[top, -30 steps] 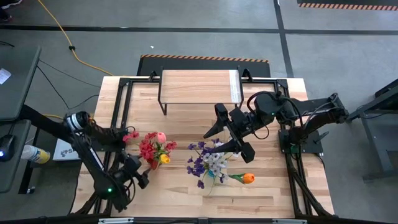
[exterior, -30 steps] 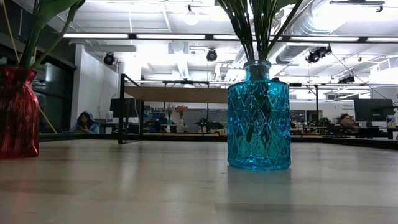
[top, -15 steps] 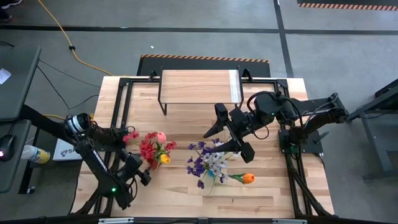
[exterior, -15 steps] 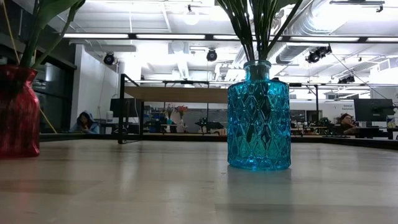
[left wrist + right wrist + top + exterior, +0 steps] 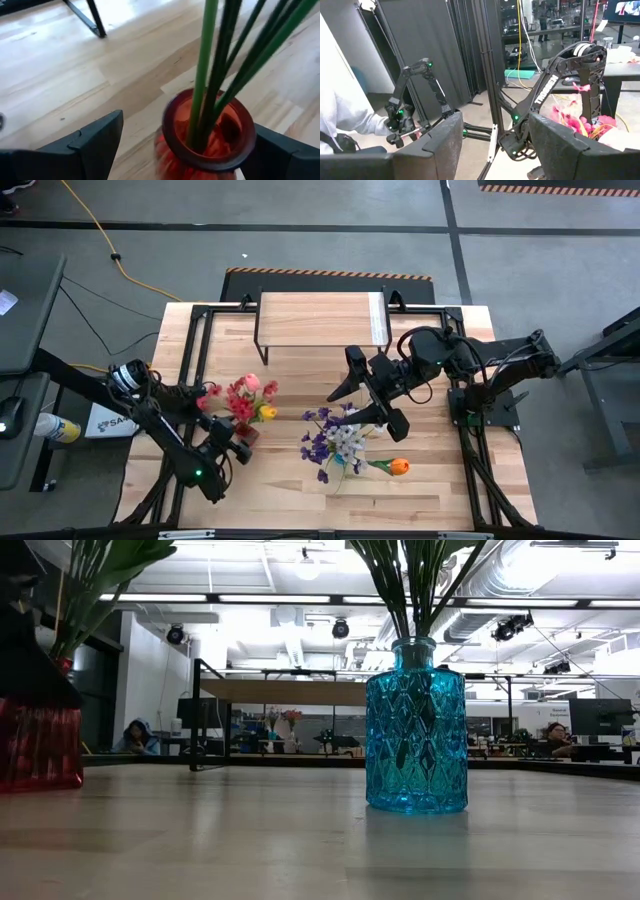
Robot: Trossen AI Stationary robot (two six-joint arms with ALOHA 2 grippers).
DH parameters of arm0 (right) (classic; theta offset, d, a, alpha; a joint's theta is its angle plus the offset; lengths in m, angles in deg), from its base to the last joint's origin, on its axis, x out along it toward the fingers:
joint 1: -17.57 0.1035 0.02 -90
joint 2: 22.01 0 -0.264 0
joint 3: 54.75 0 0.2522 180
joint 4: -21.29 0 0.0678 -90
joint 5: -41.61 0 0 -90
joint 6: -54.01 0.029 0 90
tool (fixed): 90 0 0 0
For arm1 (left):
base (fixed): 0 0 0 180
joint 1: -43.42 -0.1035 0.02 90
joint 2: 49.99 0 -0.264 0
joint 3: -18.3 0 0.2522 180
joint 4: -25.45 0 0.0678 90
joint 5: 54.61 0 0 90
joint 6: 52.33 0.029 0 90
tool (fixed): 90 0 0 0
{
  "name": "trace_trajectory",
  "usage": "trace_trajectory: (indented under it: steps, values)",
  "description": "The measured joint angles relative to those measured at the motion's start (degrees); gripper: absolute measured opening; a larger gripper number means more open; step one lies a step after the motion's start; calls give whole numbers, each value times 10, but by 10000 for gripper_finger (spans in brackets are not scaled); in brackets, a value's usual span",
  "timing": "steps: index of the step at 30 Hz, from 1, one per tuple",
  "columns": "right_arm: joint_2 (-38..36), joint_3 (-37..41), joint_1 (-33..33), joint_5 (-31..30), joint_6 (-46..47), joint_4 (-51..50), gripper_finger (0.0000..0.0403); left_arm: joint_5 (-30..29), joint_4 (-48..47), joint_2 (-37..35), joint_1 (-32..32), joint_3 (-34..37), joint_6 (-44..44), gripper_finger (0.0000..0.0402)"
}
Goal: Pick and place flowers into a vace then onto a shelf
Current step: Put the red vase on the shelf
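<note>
The red vase is filled and needs to go on the shelf [image 5: 322,318]. My left gripper should next pick up the vase by its neck [image 5: 247,431].
A red vase [image 5: 207,142] with green stems stands on the table's left part. Its red, pink and yellow flowers [image 5: 245,395] show in the high view. My left gripper [image 5: 187,150] is open, with a finger on either side of the vase's neck. One dark finger [image 5: 30,650] hides the neck in the low view. A blue vase [image 5: 415,725] with purple and whitish flowers [image 5: 338,442] and an orange tulip [image 5: 398,467] stands mid-table. My right gripper [image 5: 368,405] hangs open high above it, holding nothing. The shelf [image 5: 322,318] stands at the far edge. My left gripper comes at the red vase slanting down from the table's near left. The inner side of one finger [image 5: 280,155] lies against the vase's rim [image 5: 250,142]. The other finger [image 5: 95,145] stands apart from it. The vase stands on the table with its bottom down.
The shelf's black legs [image 5: 95,20] stand on the table beyond the red vase. Black frame rails [image 5: 195,350] run along the table's left and right sides. Bare wood lies between the two vases and along the near edge.
My left gripper has sunk and gone toward the table's right and far side, coming around the red vase's neck while staying open. The red vase has slid a little to the right, and its flowers have swung toward the far edge.
</note>
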Motion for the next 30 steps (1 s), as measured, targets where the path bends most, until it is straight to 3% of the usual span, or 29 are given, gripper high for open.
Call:
trace_trajectory:
  steps: [14, 24, 30]
  values:
    - [0, 0, 0, -29, -4, 0, 217, -33, 39, 0, 0, 36, -41, 376]
    - [0, 0, 0, -28, -4, 0, 214, -55, 53, 0, -47, 38, -14, 376]
    - [0, 0, 0, -28, -2, -1, 211, -55, 96, 0, -69, 38, 37, 334]
